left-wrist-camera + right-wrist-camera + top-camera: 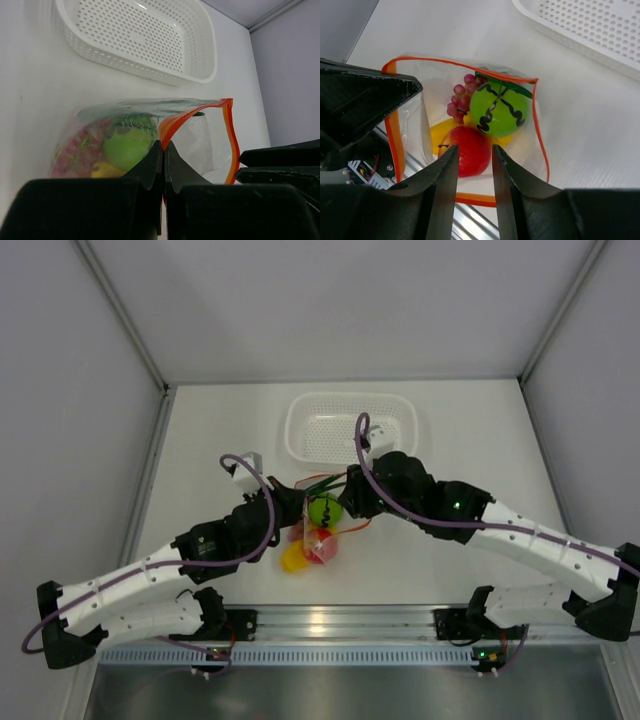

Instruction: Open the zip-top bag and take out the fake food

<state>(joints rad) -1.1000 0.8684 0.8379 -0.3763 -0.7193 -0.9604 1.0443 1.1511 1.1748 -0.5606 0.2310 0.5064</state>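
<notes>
My right gripper grabs the green ball by its thin stem next, where the dark stripes meet, to take it out through the bag's opening.
The zip-top bag lies mid-table with its orange-red zip mouth pulled open. My left gripper is shut on one orange lip of the bag, at the bag's left side in the top view. My right gripper hovers over the open mouth with its jaws apart and nothing between them; in the top view it is at the bag's upper right. Inside the bag I see fake food: a green ball, a red apple, yellow pieces and purplish grapes.
A white perforated basket stands just behind the bag, also in the left wrist view. The metal rail runs along the table's near edge. Grey walls close in the table on three sides.
</notes>
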